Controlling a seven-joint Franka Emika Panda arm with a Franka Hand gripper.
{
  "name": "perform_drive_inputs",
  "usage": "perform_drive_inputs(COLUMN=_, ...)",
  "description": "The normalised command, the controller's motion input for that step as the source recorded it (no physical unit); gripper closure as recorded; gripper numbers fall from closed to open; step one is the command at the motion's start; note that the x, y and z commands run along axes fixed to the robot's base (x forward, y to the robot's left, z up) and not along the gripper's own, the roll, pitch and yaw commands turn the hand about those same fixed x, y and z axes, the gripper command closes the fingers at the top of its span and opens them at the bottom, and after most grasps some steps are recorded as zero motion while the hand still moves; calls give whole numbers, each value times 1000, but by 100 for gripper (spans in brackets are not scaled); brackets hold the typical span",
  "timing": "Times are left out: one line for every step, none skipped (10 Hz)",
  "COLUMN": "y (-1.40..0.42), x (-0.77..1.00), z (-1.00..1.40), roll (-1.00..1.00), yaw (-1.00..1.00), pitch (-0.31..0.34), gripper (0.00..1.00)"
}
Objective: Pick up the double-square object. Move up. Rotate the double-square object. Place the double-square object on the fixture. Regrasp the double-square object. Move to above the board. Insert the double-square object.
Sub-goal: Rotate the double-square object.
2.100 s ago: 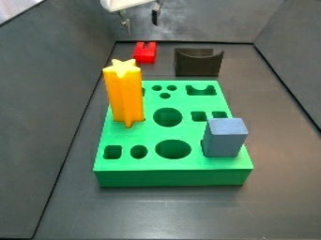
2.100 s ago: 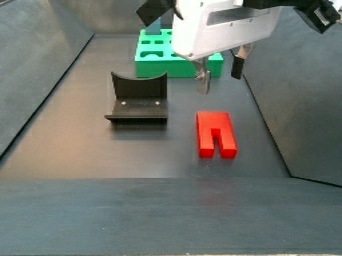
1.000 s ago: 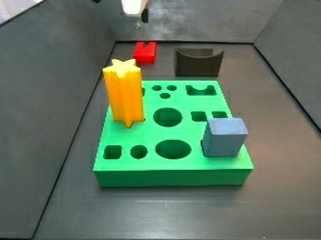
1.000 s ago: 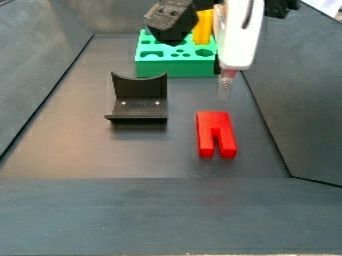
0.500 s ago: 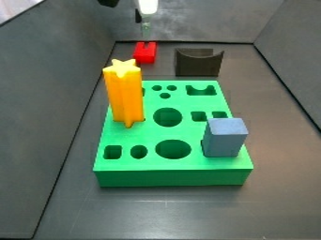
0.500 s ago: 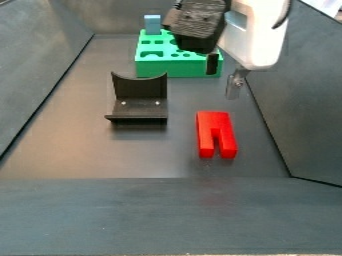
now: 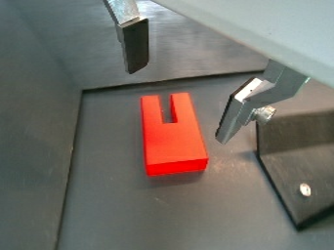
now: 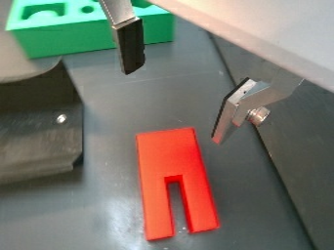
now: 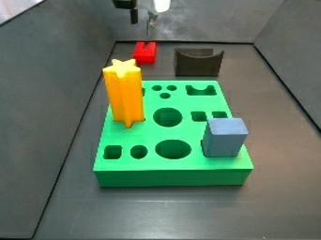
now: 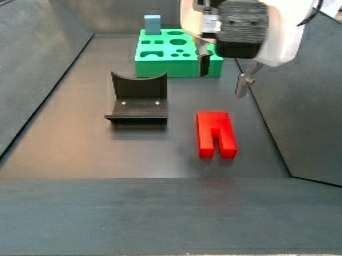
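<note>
I will lift and rotate the red double-square object next, so my gripper will grab it by its solid end [image 9: 145,59] [image 7: 175,151].
The double-square object [image 7: 173,137] is a glossy red block with a slot in one end. It [image 9: 145,52] lies flat on the dark floor [image 10: 215,134], beside the fixture [image 10: 136,98] and behind the board. My gripper [image 7: 179,103] hangs open above it, one finger [image 7: 132,44] on each side and nothing between them. In a wrist view the gripper [image 8: 174,104] sits over the block's solid end [image 8: 170,166]. The fixture [image 9: 197,62] stands bare. The green board [image 9: 170,173] lies further off.
On the board stand a tall yellow star prism [image 9: 123,91] and a grey-blue cube [image 9: 226,137]. Dark walls [image 10: 40,70] slope up around the floor. The fixture [image 8: 33,127] and a corner of the board [image 8: 78,34] show in a wrist view.
The wrist has turned about its axis over the red block. The block, fixture and board have not moved.
</note>
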Motion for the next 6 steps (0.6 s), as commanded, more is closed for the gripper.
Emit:
perform_drive_inputs(y=-2, x=34, z=-11, roll=2, yaw=1000, pitch=-27, gripper=0)
perform_drive_inputs(y=-2, x=34, z=-12, roll=2, yaw=1000, pitch=-29, gripper=0)
perform_drive_inputs(y=-2, x=34, z=-12, roll=2, yaw=1000, pitch=-32, gripper=0)
perform_drive_inputs(y=-2, x=34, z=-12, roll=3, yaw=1000, pitch=-34, gripper=0)
perform_drive_inputs(y=-2, x=33, z=-12, roll=3, yaw=1000, pitch=-40, gripper=0)
perform_drive_inputs(y=-3, x=33, z=-12, roll=3, yaw=1000, pitch=-43, gripper=0)
